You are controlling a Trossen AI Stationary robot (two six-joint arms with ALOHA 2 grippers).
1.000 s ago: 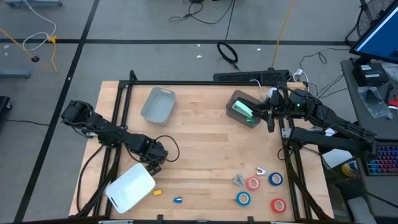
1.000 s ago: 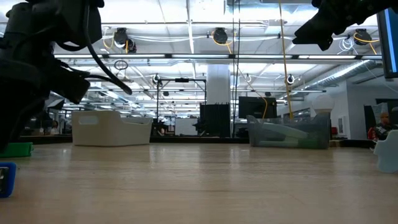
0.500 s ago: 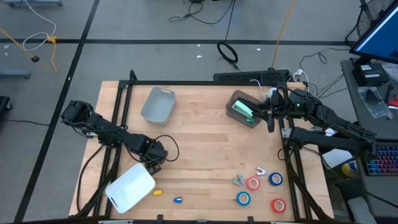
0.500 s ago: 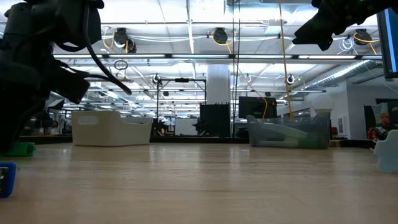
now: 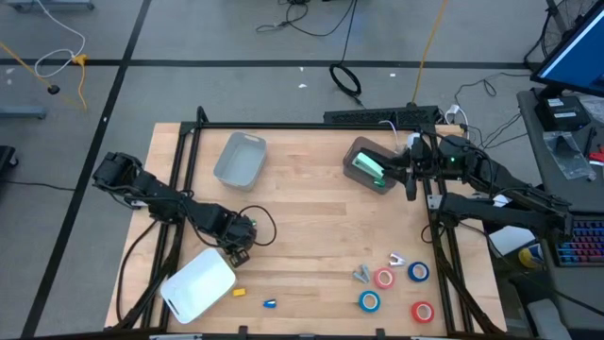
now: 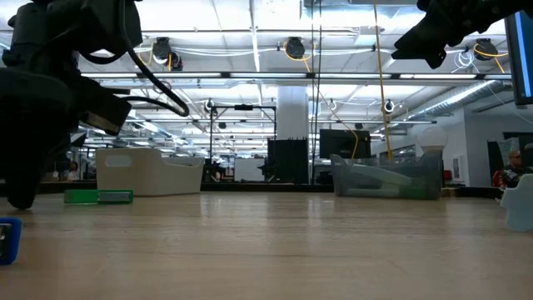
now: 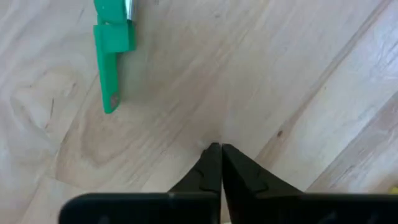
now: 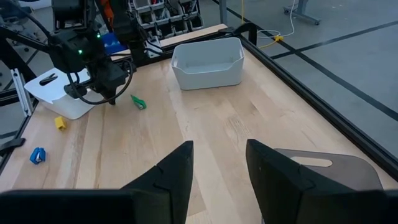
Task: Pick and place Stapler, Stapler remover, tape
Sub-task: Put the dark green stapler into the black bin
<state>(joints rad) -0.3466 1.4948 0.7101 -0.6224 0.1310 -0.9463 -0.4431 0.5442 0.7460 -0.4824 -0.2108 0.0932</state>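
My left gripper's fingers are shut beside the green stapler (image 7: 112, 53), so next they reopen over it, then close on its metal-tipped end (image 7: 117, 14).
My left gripper (image 7: 216, 149) points down at the bare wood near the table's left front, its fingers shut with nothing between them. A small green plastic tool with a metal tip (image 7: 112, 50) lies flat on the wood just beside it, apart from the fingers; the low view also shows this tool (image 6: 98, 197). Two red and two blue tape rolls (image 5: 383, 279) lie flat at the front right. My right gripper (image 8: 219, 171) hangs open, high at the far right, beside a clear bin (image 5: 371, 165) with a green thing in it.
A grey bin (image 5: 241, 159) stands at the far left of the table, and a white tray (image 5: 196, 283) lies at the front left corner. Small yellow (image 5: 239, 292) and blue (image 5: 270, 303) pieces lie near the front edge. Two metal claw pieces (image 5: 363, 274) lie by the tape.
My left gripper has shut and tipped a little without leaving its place. It has taken hold of nothing. The green tool has slid along the table toward the right, out from under the gripper, and now lies clear beside it.
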